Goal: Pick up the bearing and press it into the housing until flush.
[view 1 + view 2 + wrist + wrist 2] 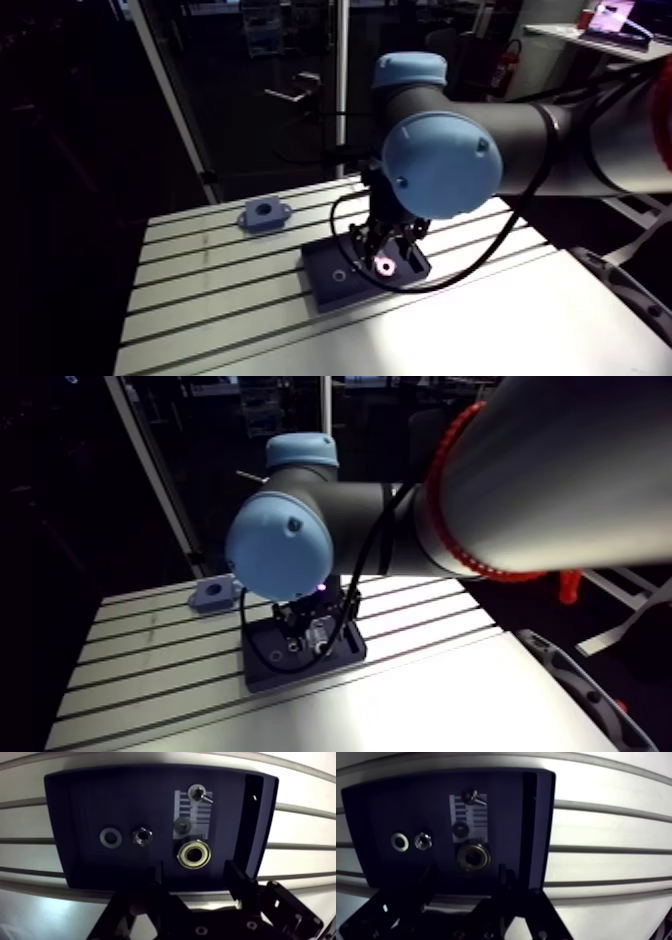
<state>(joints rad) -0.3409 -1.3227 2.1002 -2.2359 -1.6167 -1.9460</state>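
The robot should next take hold of the bearing with its gripper by its outer ring [385, 273], so that it can press the bearing into the housing's bore [264, 208].
The bearing [194, 854], a metal ring with a brassy inner race, lies flat on a dark tray [80, 802]. My gripper [195, 877] hangs low over the tray and is open. Its two dark fingers [235, 874] stand apart, with the bearing just ahead of the gap between them and nothing held. The housing [264, 214], a small blue-grey block with a round bore, sits on the slotted table [200, 290] at the back left, well apart from the tray [335, 285] and the gripper [385, 255].
On the tray, beside the bearing, lie a flat washer [110, 837], a nut [142, 836], a small dark washer [182, 826] and a screw [199, 793] on a striped label. A raised rim [250, 827] runs along one side of the tray.
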